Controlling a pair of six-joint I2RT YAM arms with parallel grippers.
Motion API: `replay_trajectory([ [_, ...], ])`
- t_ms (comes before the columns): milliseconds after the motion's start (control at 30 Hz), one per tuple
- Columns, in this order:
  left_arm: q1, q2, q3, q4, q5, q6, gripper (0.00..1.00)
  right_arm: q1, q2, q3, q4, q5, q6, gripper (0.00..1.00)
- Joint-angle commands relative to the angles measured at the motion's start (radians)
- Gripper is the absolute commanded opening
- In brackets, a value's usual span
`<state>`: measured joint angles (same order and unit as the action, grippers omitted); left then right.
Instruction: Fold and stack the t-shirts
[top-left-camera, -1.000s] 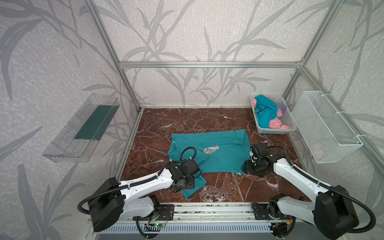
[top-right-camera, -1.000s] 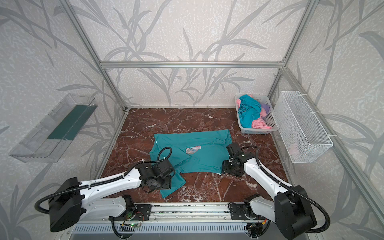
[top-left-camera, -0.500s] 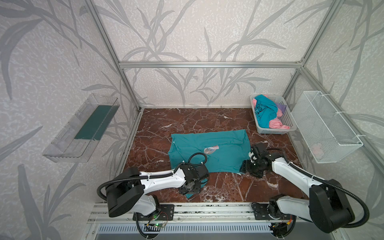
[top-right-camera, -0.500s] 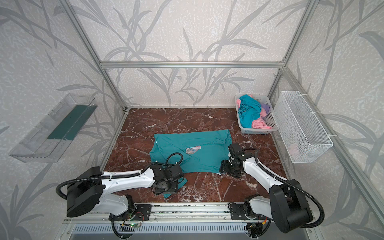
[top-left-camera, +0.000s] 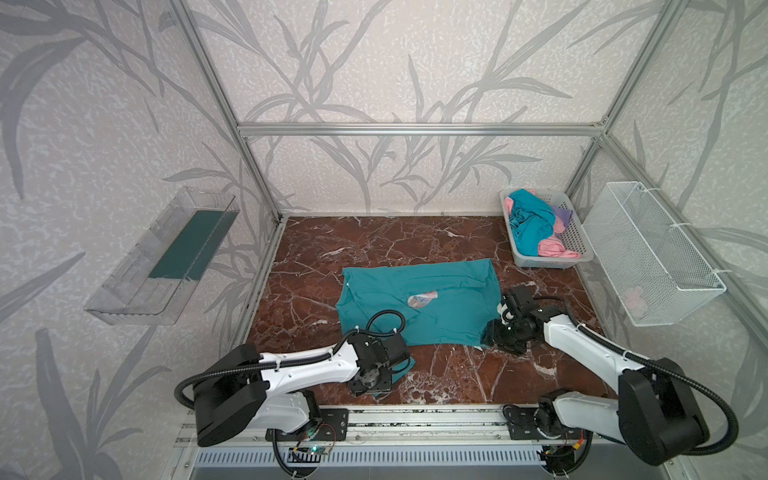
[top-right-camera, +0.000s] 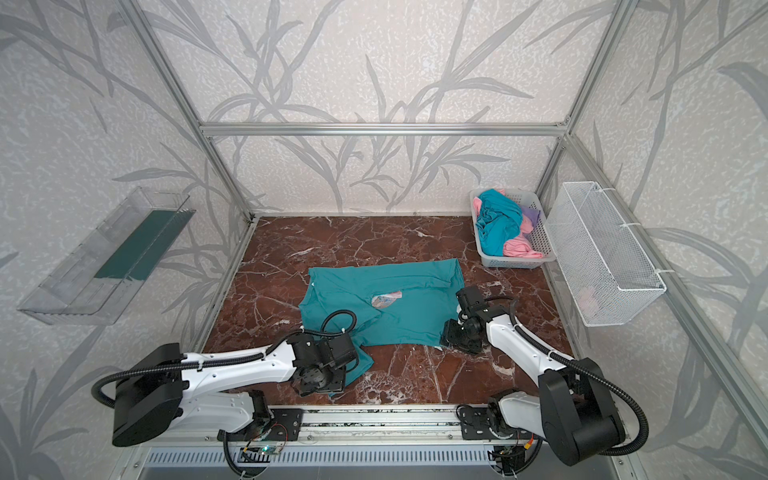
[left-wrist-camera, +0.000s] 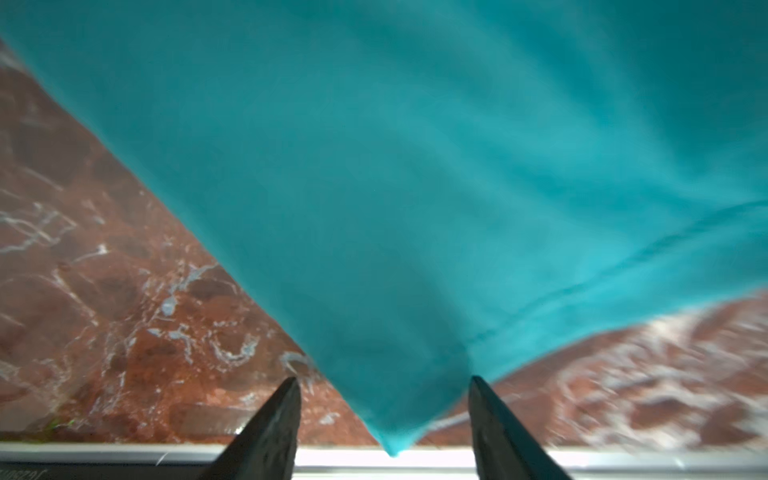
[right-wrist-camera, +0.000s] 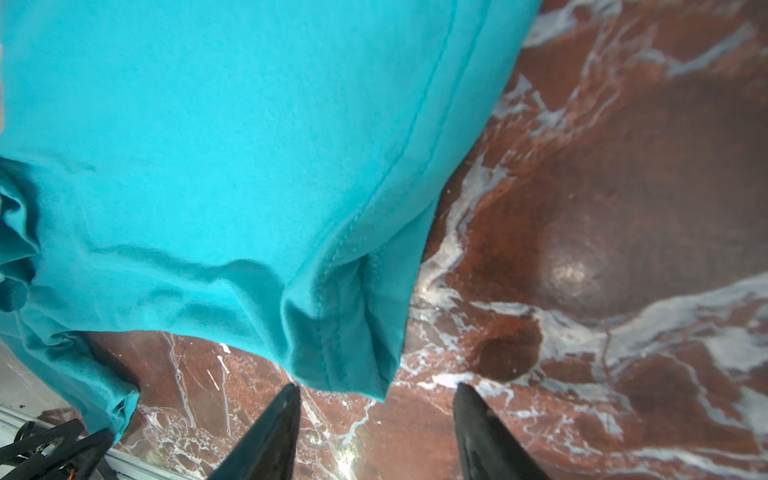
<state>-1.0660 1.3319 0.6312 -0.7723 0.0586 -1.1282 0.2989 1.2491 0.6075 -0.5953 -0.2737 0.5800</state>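
Note:
The teal t-shirt should next be grabbed by its loose near corner with my left gripper, so I can fold that side over the t-shirt's body (top-left-camera: 448, 310).
A teal t-shirt (top-left-camera: 440, 320) (top-right-camera: 411, 324) lies spread on the marble table, its small pink print (top-left-camera: 422, 298) facing up. My left gripper (top-left-camera: 371, 380) (top-right-camera: 321, 380) hangs over the shirt's near-left corner. In the left wrist view it (left-wrist-camera: 383, 379) stands open, with the teal corner (left-wrist-camera: 415, 187) lying loose between the fingers. My right gripper (top-left-camera: 493, 336) (top-right-camera: 452, 336) sits at the near-right corner. It (right-wrist-camera: 376, 385) is open too, and the hemmed corner (right-wrist-camera: 340, 332) ends just ahead of its fingertips. More t-shirts, teal (top-left-camera: 530, 226), pink (top-left-camera: 555, 249) and lilac (top-left-camera: 563, 214), are heaped at the back right.
The heaped shirts fill a grey perforated basket (top-left-camera: 544, 262). A white wire basket (top-left-camera: 656, 257) hangs on the right wall and a clear shelf (top-left-camera: 166, 257) on the left wall. A metal rail (top-left-camera: 415, 415) runs along the table's near edge.
The left arm has swung, and its gripper now sits nearer the front rail over the shirt's near-left corner. The right gripper has stayed at the near-right corner.

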Motion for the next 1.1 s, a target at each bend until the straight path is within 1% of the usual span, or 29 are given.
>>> replay_trajectory([
  [0, -0.004, 0.048, -0.007, 0.039, 0.022, -0.018, 0.68, -0.006, 0.011, -0.002, 0.006, -0.012, 0.011, 0.6],
  [133, -0.003, 0.087, -0.016, 0.059, 0.027, -0.009, 0.67, -0.006, 0.023, -0.013, 0.037, -0.011, 0.022, 0.6],
  [167, -0.003, 0.094, -0.017, 0.065, 0.024, -0.008, 0.65, -0.006, 0.03, -0.019, 0.055, -0.012, 0.027, 0.59],
  [200, -0.003, 0.101, -0.016, 0.071, 0.022, -0.007, 0.6, -0.006, 0.039, -0.025, 0.076, -0.014, 0.034, 0.56],
  [233, -0.002, 0.109, -0.012, 0.068, 0.017, -0.011, 0.52, -0.006, 0.05, -0.03, 0.094, -0.019, 0.04, 0.52],
  [267, -0.001, 0.12, -0.004, 0.06, 0.014, -0.01, 0.4, -0.006, 0.063, -0.036, 0.116, -0.028, 0.048, 0.47],
  [300, -0.002, 0.129, 0.004, 0.049, 0.009, -0.006, 0.28, -0.006, 0.076, -0.041, 0.142, -0.036, 0.052, 0.41],
  [333, -0.001, 0.136, 0.012, 0.038, 0.006, -0.003, 0.2, -0.006, 0.088, -0.044, 0.158, -0.044, 0.051, 0.34],
  [367, -0.002, 0.141, 0.025, 0.019, -0.002, -0.002, 0.1, -0.006, 0.099, -0.047, 0.174, -0.05, 0.072, 0.24],
  [400, -0.002, 0.142, 0.035, 0.0, -0.01, 0.0, 0.03, -0.006, 0.109, -0.049, 0.182, -0.053, 0.083, 0.14],
  [433, 0.001, 0.14, 0.048, -0.018, -0.016, 0.004, 0.0, -0.006, 0.113, -0.048, 0.18, -0.053, 0.083, 0.08],
  [500, 0.008, 0.12, 0.074, -0.065, -0.03, 0.01, 0.0, -0.006, 0.098, -0.049, 0.164, -0.044, 0.081, 0.0],
  [667, 0.059, 0.034, 0.143, -0.174, -0.062, 0.027, 0.0, -0.006, 0.008, -0.035, 0.065, 0.009, 0.077, 0.0],
  [800, 0.125, -0.044, 0.207, -0.232, -0.084, 0.054, 0.0, -0.006, -0.036, -0.016, 0.008, 0.003, 0.08, 0.0],
  [967, 0.218, -0.107, 0.311, -0.249, -0.15, 0.147, 0.0, -0.007, -0.036, -0.003, 0.023, -0.016, 0.103, 0.0],
  [1067, 0.29, -0.088, 0.391, -0.254, -0.187, 0.21, 0.0, -0.02, -0.022, 0.019, 0.045, -0.02, 0.101, 0.0],
])
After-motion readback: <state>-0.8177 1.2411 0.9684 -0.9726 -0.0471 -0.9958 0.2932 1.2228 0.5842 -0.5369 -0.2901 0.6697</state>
